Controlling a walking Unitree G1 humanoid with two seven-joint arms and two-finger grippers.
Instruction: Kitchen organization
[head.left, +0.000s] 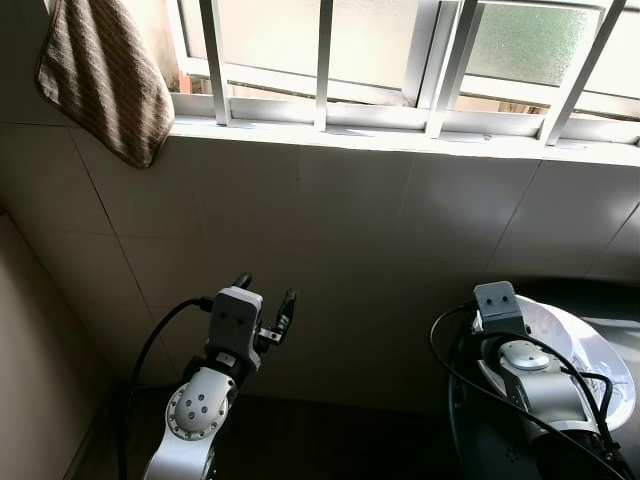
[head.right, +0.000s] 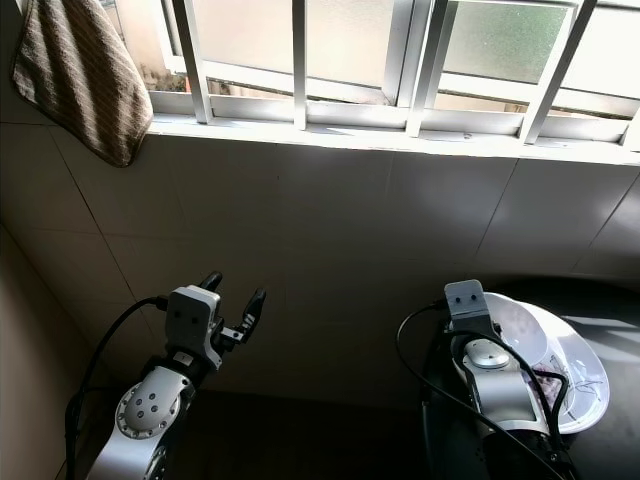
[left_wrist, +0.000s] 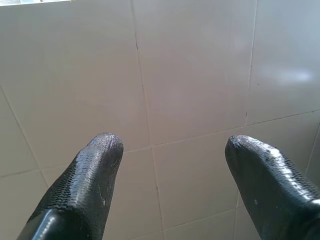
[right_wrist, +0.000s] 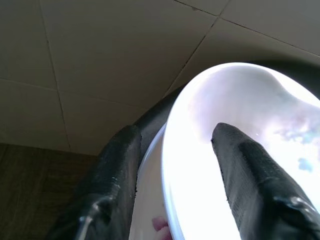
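My right gripper grabs the white bowl by its thin rim next, since the bowl's round body spreads far wider than the open fingertips.
A white bowl with a faint flower pattern rests on another white dish on a dark, round-edged surface at the lower right, lit by the window. My right arm reaches down over its near side. In the right wrist view my right gripper is open and straddles the bowl's rim, one finger outside and one inside the bowl. At the lower left my left gripper is raised and open, holding nothing, and points at the tiled wall.
A beige tiled wall stands straight ahead under a barred window and its white sill. A striped brown cloth hangs at the upper left. Another wall closes the left side, and dark brown floor lies below.
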